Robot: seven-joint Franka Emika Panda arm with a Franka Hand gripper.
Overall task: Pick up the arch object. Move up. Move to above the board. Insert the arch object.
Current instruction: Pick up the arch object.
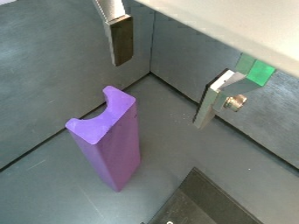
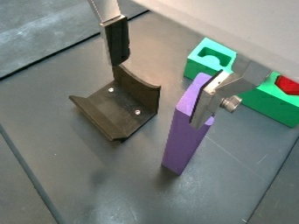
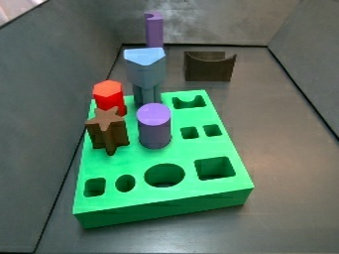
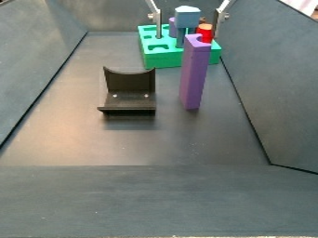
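Note:
The gripper grabs the arch object by its notched top end (image 1: pixel 105 119) next, to insert the purple arch object into the green board.
The arch object (image 2: pixel 184 133) is a tall purple prism with a curved notch in its top; it stands upright on the dark floor, free of the gripper, and also shows in a wrist view (image 1: pixel 107 140) and a side view (image 4: pixel 195 72). My gripper (image 2: pixel 159 92) is open and empty above it, one finger (image 2: pixel 216 92) next to the arch's top, the other (image 2: pixel 115 44) over the fixture. The green board (image 3: pixel 212 184) with shaped holes lies beyond the arch (image 4: pixel 159 48).
The dark fixture (image 2: pixel 117 107) stands beside the arch object (image 4: pixel 126 91). On the board stand a short purple cylinder (image 3: pixel 153 125), a red peg (image 3: pixel 107 96), a brown star (image 3: pixel 106 127) and a pale blue peg (image 3: pixel 145 67). Grey walls enclose the floor.

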